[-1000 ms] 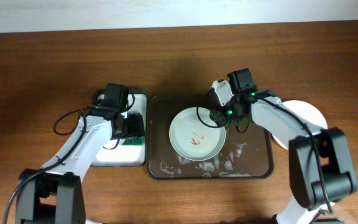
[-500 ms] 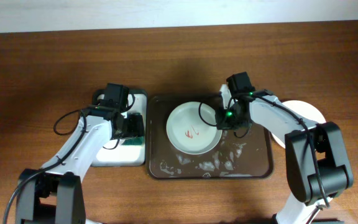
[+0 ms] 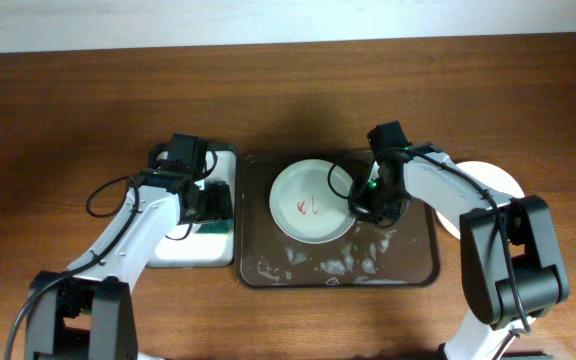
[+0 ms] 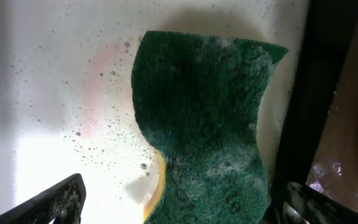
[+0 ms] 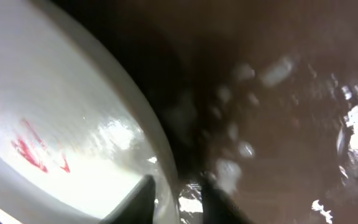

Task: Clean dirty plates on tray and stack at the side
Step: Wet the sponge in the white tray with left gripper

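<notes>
My left gripper grabs the sponge across its narrow middle (image 3: pixel 216 211) (image 4: pixel 207 144) next, green side facing me. The yellow bottom of the sponge stays free to clean the plate.
A white plate (image 3: pixel 303 218) with a red smear lies in the dark brown tray (image 3: pixel 413 265), among foam flecks. My right gripper (image 3: pixel 361 205) is opening at the plate's right rim. In the right wrist view its fingers (image 5: pixel 182 196) straddle the rim of the plate (image 5: pixel 73 112), with the wet tray floor (image 5: pixel 278 124) beside it. My left gripper (image 3: pixel 211 205) is open over the sponge tray; its fingers (image 4: pixel 179 202) flank a green and yellow sponge (image 4: pixel 204 124) without closing on it. Another white plate (image 3: pixel 498 185) sits on the table to the right, partly under my right arm.
The small white sponge tray (image 3: pixel 183 250), wet with suds, stands directly left of the brown tray. Foam and water pool along the brown tray's front edge (image 3: pixel 338 268). The bare wooden table (image 3: pixel 88 100) surrounds everything.
My right gripper has shifted the plate slightly left and back in the tray and turned it, so the smear has rotated. The left arm has not moved.
</notes>
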{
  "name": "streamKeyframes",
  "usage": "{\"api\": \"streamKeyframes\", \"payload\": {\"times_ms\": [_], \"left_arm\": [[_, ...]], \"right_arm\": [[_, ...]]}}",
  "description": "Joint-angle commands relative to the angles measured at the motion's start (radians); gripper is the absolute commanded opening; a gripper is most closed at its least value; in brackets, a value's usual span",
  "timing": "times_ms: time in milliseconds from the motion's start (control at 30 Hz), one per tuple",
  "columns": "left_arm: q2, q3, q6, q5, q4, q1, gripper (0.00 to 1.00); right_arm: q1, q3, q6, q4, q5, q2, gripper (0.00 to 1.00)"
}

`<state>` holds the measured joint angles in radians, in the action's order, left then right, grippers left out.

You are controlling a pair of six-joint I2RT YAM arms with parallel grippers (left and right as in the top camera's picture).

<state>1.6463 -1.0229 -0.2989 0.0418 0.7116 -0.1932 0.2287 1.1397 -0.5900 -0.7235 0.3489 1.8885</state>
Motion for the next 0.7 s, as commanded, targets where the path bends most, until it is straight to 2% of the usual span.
{"api": "streamKeyframes", "payload": {"times_ms": [0, 167, 267, 667], "left_arm": [[-0.006, 0.009, 0.001, 0.004, 0.002, 0.006, 0.93], [-0.006, 0.009, 0.001, 0.003, 0.004, 0.006, 0.93], [-0.006, 0.009, 0.001, 0.004, 0.003, 0.006, 0.93], [-0.006, 0.009, 0.001, -0.001, -0.003, 0.006, 0.91]], "right_arm": [[0.000, -0.002, -0.009, 0.031, -0.056, 0.010, 0.33], [0.000, -0.002, 0.018, 0.044, -0.129, 0.010, 0.22], [0.000, -0.003, 0.067, 0.038, -0.124, 0.010, 0.06], [0.001, -0.003, 0.088, -0.040, -0.114, 0.010, 0.04]]}}
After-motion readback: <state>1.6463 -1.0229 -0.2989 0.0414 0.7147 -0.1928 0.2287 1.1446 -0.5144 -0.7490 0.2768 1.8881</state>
